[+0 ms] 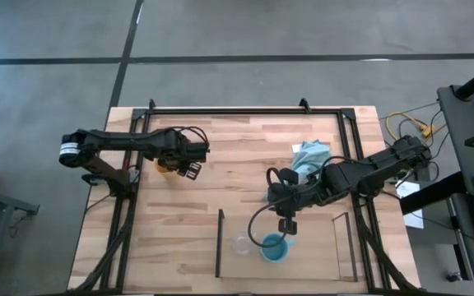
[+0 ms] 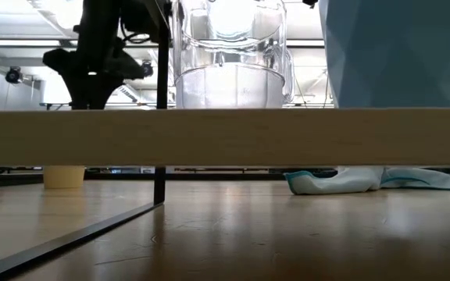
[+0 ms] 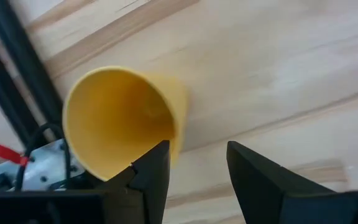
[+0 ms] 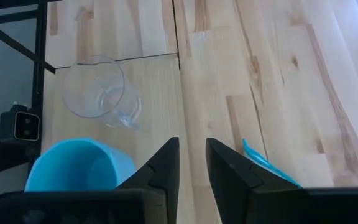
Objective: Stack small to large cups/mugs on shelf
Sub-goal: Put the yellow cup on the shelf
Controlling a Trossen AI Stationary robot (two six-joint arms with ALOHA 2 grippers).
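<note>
Next, my left gripper grabs the yellow-orange cup, by its rim [image 3: 177, 121], to bring it to the shelf for stacking.
The yellow-orange cup [image 1: 164, 167] stands on its base on the table at the far left; it also shows in the left wrist view [image 3: 120, 121] and the low view [image 2: 63, 176]. My left gripper [image 1: 191, 167] is open just right of it; whether a finger touches it, I cannot tell. The clear cup [image 1: 243, 244] and the light blue mug [image 1: 274, 247] stand side by side on the shelf [image 1: 220, 242] at the near edge, and both show in the low view, the cup [image 2: 229, 55] and the mug [image 2: 401, 51]. My right gripper [image 1: 287, 224] hovers just beyond the mug, empty, its fingers a narrow gap apart [image 4: 192, 163].
A light blue cloth [image 1: 311, 154] lies on the table at the far right, behind my right arm. The large black frame [image 1: 245, 109] runs around the tabletop. The shelf's right upright [image 1: 344, 242] stands near the right edge. Bare wood lies in the table's middle.
</note>
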